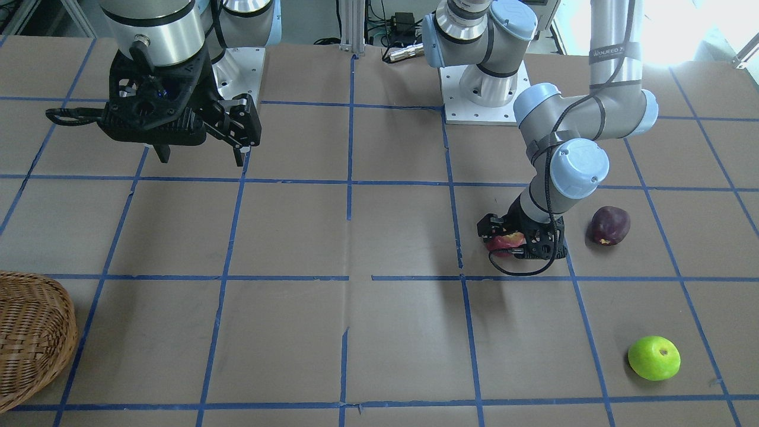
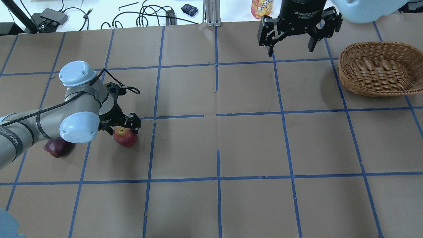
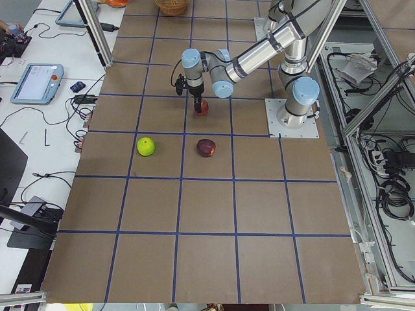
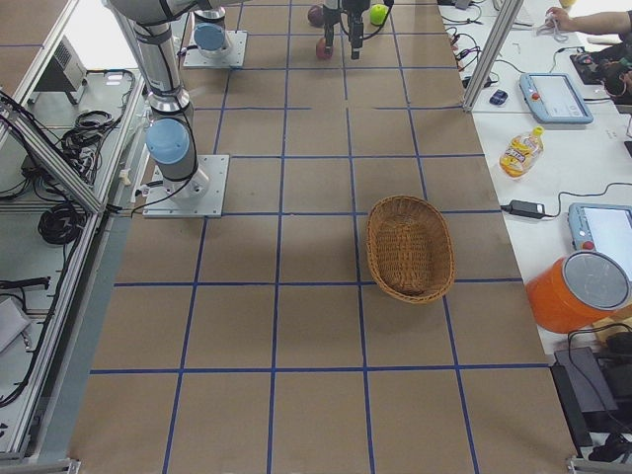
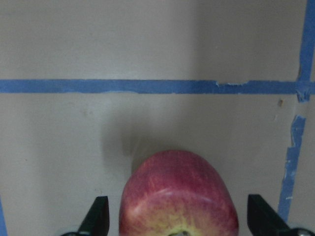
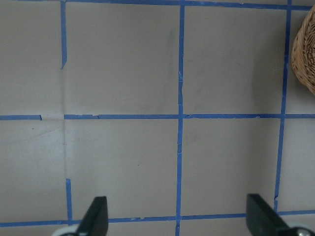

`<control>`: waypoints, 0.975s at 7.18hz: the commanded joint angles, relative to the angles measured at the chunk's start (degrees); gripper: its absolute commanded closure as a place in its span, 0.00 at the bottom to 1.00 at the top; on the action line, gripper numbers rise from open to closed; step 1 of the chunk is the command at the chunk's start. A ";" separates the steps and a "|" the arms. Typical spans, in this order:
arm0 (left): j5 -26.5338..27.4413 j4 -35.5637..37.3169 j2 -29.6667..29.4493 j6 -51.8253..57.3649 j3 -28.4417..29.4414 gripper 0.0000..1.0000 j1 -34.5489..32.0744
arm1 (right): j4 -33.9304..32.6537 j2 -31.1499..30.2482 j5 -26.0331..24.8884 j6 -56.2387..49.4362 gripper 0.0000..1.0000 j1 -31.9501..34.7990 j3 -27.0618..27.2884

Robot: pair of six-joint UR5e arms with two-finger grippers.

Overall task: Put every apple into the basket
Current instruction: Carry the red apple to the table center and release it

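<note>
I should next grab the red apple by its round middle (image 1: 503,243) with my left gripper. All the apples need to go into the basket (image 1: 32,334).
The red apple (image 5: 178,196) lies on the table between the fingers of my left gripper (image 5: 179,219), which is lowered around it and open, with a gap on each side. It also shows in the front view (image 1: 508,240) and the overhead view (image 2: 125,137). The dark purple apple (image 1: 609,225) lies a short way from that gripper, partly under the left arm in the overhead view (image 2: 55,147). The green apple (image 1: 653,357) lies apart, nearer the operators' edge. The wicker basket (image 2: 376,71) stands empty on the right arm's side. My right gripper (image 2: 290,51) hangs open and empty, high above the table near the basket.
Blue tape lines divide the brown table (image 2: 218,138) into squares. A drink bottle (image 2: 261,8) and cables lie beyond the far edge. The basket's rim shows at the right wrist view's edge (image 6: 305,54).
</note>
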 commanded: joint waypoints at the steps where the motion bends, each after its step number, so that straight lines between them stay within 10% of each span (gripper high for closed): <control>1: 0.10 1.09 -0.02 2.87 -2.64 0.47 0.14 | 0.03 -0.01 0.00 -0.18 0.00 -0.01 -0.04; 2: 0.19 1.09 0.85 2.79 -2.03 0.77 -0.29 | -0.06 0.08 0.00 -0.35 0.00 -0.01 -0.04; 7: -15.08 8.16 -4.12 -13.85 10.68 0.81 -22.51 | -0.06 0.08 0.00 -0.27 0.00 -0.01 -0.04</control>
